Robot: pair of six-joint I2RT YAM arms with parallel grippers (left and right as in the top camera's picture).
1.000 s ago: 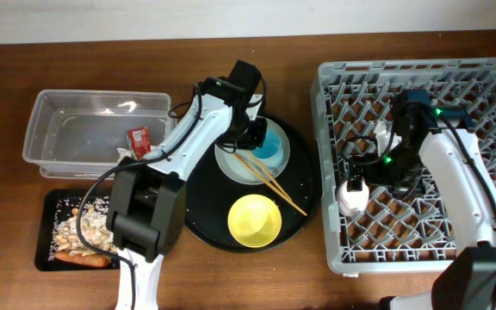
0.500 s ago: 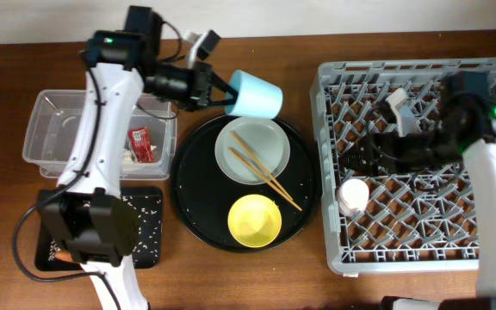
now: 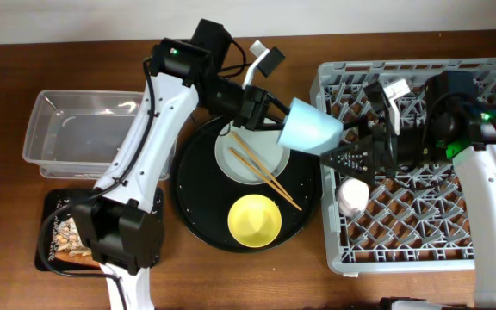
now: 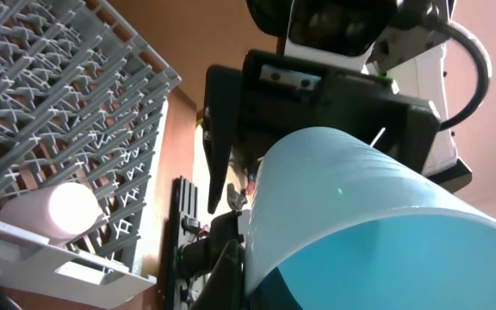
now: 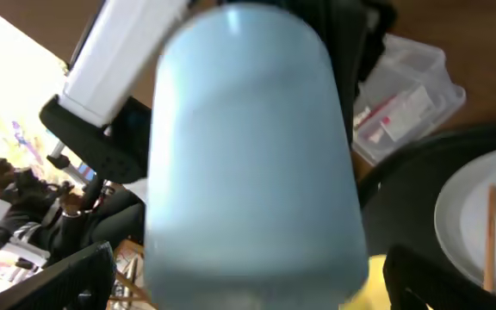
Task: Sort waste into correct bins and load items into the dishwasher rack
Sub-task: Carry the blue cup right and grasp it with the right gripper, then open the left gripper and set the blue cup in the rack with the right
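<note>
My right gripper needs to grip the blue cup (image 3: 313,127) by its base next. This leaves the cup's rim free, so the cup can be loaded into the dishwasher rack with its opening down.
My left gripper (image 3: 279,120) is shut on the rim of the blue cup (image 3: 313,127) and holds it tilted in the air at the left edge of the dishwasher rack (image 3: 420,250). The cup fills the left wrist view (image 4: 360,215) and the right wrist view (image 5: 252,155). My right gripper (image 3: 354,148) is open, its fingers pointing left on either side of the cup's base (image 5: 257,284), not closed on it. The pink cup (image 3: 351,196) stands upside down in the rack. The plate (image 3: 269,146) with the chopsticks (image 3: 265,174) and the yellow bowl (image 3: 255,220) lie on the round black tray (image 3: 196,207).
The clear tub (image 3: 76,129) stands at the left; the right wrist view shows the red wrapper (image 5: 392,116) inside it. The small black tray (image 3: 54,207) with food scraps (image 3: 69,239) is at the front left, partly hidden by my left arm.
My left arm has carried the blue cup to the right, from the plate on the round tray to the rack's left edge. My right gripper has moved left to meet it, fingers open.
</note>
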